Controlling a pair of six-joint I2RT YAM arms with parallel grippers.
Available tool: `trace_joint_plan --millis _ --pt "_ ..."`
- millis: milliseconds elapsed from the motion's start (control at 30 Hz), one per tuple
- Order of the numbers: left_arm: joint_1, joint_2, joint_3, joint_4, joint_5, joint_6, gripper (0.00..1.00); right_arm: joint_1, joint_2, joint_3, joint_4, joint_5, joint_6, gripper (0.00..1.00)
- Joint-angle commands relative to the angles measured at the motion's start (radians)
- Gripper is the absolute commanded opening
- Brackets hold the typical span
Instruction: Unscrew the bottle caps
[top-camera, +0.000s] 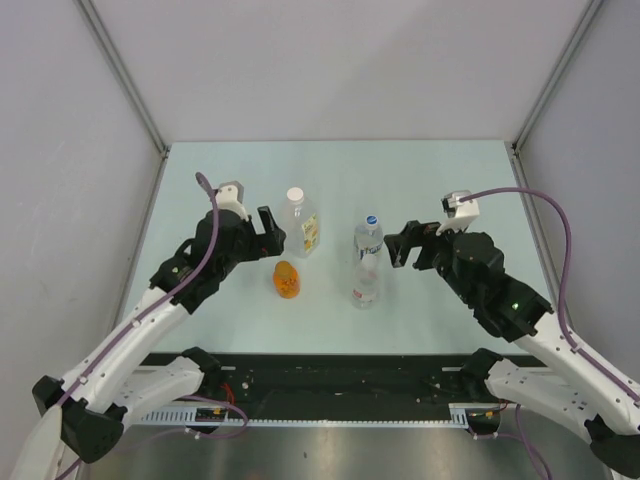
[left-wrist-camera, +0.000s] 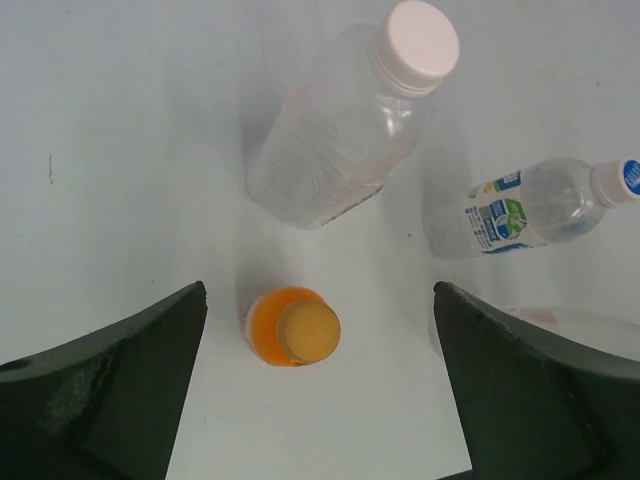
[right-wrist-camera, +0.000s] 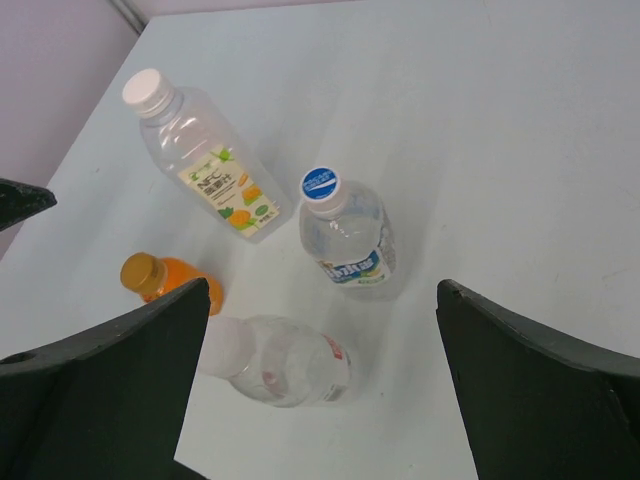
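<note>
Next, my right gripper grabs the clear bottle (right-wrist-camera: 285, 360) by its white cap (right-wrist-camera: 227, 346). That leaves the bottle's body free for my left gripper to grab for unscrewing.
Four capped bottles stand upright mid-table. The largest bottle (top-camera: 303, 228), with a yellow label, has a white cap (top-camera: 295, 195). The blue-label bottle (top-camera: 368, 245) has a blue cap (top-camera: 371, 221). A clear bottle with a white cap (top-camera: 365, 287) stands just in front of it. A small orange bottle (top-camera: 287, 280) has an orange cap (left-wrist-camera: 308, 331). My left gripper (top-camera: 272, 232) is open and empty, above and left of the orange bottle (left-wrist-camera: 290, 325). My right gripper (top-camera: 398, 246) is open and empty, just right of the blue-label bottle (right-wrist-camera: 350, 240) and the clear bottle (right-wrist-camera: 285, 360).
The pale green table (top-camera: 450, 180) is walled by grey panels at the back and both sides. A black rail (top-camera: 340, 375) runs along the near edge between the arm bases.
</note>
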Motion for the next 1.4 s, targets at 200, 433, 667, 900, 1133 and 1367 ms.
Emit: trace_joint_plan --millis 200,433,667,900,1133,1367 --pt "-0.004 -0.091 -0.077 0.127 0.157 0.100 1.00 0.266 0.098 0.014 0.013 0.084 -0.034 1.00" --pt "-0.004 -0.096 -0.093 0.136 0.183 0.103 0.99 0.309 0.168 0.009 -0.005 0.159 -0.014 0.99" --pt "-0.004 -0.121 -0.119 0.168 0.204 0.117 0.98 0.309 0.230 0.005 0.016 0.193 -0.014 0.74" --pt "-0.004 -0.136 -0.127 0.172 0.217 0.133 0.95 0.307 0.266 -0.001 0.053 0.192 -0.023 0.59" --pt "-0.004 -0.151 -0.136 0.182 0.232 0.141 0.93 0.307 0.262 -0.006 0.046 0.196 -0.016 0.38" --pt "-0.008 -0.142 -0.103 0.228 0.357 0.166 0.93 0.307 0.121 0.005 0.049 0.152 -0.005 0.21"
